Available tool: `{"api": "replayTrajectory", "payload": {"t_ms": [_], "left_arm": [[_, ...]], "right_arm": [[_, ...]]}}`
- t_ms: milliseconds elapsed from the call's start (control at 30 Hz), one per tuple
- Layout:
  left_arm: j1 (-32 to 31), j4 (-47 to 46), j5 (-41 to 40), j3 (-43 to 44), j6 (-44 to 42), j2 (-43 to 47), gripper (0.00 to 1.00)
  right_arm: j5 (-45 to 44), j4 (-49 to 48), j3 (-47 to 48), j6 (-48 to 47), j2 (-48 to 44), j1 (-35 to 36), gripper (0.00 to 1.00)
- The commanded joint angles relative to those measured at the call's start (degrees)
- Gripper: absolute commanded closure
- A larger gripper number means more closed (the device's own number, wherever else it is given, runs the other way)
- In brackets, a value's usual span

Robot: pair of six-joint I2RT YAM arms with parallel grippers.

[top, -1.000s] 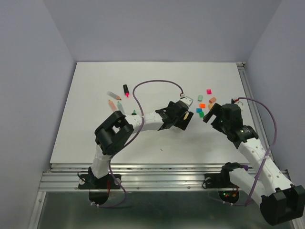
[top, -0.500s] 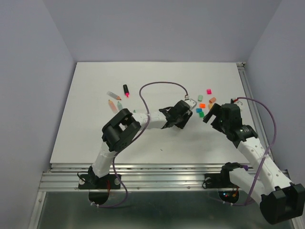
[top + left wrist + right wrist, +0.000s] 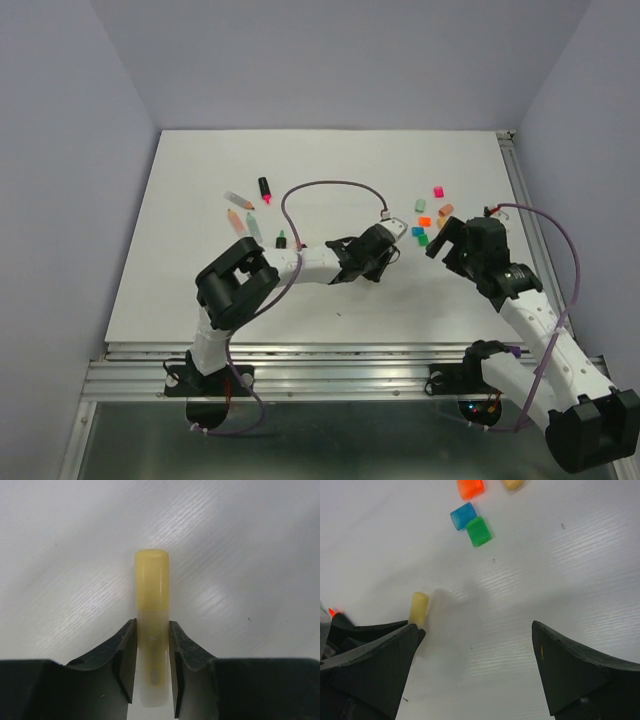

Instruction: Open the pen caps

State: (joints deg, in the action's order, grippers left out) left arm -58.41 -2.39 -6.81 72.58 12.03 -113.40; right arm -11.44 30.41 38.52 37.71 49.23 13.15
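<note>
I need to grab the yellow cap (image 3: 418, 608) with my right gripper next, where it sticks out past my left gripper's fingers, to pull it off the body of the pen.
A pen with a pale translucent barrel (image 3: 152, 652) and a yellow cap (image 3: 151, 579) is held just above the white table (image 3: 200, 290). My left gripper (image 3: 152, 625) (image 3: 381, 258) is shut on the barrel, with the cap sticking out past the fingertips. The same yellow cap (image 3: 418, 608) shows at the left of the right wrist view. My right gripper (image 3: 476, 627) (image 3: 441, 240) hangs open over bare table just right of it, holding nothing. Loose pen caps lie close by: blue (image 3: 463, 516), green (image 3: 479, 531), orange (image 3: 470, 487), peach (image 3: 512, 484) and pink (image 3: 438, 191).
Several uncapped pens lie at the left: a black one with a pink tip (image 3: 265, 188), pale ones (image 3: 238, 198) and a green-tipped one (image 3: 281, 238). A purple cable (image 3: 330, 186) loops over the left arm. A metal rail (image 3: 520, 190) edges the table's right side.
My left gripper has gone from open to shut on the pen's barrel and drawn slightly back toward the near left. The right arm has stayed still.
</note>
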Motion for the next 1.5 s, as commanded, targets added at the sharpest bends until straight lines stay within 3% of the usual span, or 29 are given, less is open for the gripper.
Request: {"api": "replayTrajectory", "payload": {"t_ms": [0, 300, 567, 733, 1100, 1367, 1467], "left_arm": [[-1.53, -4.63, -3.03, -5.75, 2.99, 12.05, 1.0], [-5.31, -11.75, -7.07, -23.76, 9.67, 34.97, 1.0], [-6.19, -14.39, -7.69, -38.02, 16.97, 49.23, 1.0], [-6.36, -14.22, -9.27, -40.49, 19.6, 54.6, 1.0], [-6.45, -14.48, -10.68, -39.44, 21.72, 54.08, 1.0], [-6.71, -14.66, -11.73, -39.88, 22.51, 55.4, 1.0], [-6.63, -14.48, -12.17, -39.79, 22.51, 55.31, 1.0]], "right_arm": [[5.01, -3.6, -0.02, -2.47, -2.74, 0.12, 0.0], [32.16, -17.4, -5.12, 1.13, -6.69, 0.21, 0.0], [41.93, -27.93, -5.48, 4.47, -7.93, 1.17, 0.0], [37.81, -29.97, -3.11, 4.13, -5.03, 9.41, 0.0], [22.7, -35.68, 3.31, 2.71, 10.87, 25.52, 0.01], [17.42, -39.9, 6.21, 5.17, 18.26, 29.65, 0.3], [17.77, -39.73, 6.91, 5.79, 19.58, 30.27, 0.34]]}}
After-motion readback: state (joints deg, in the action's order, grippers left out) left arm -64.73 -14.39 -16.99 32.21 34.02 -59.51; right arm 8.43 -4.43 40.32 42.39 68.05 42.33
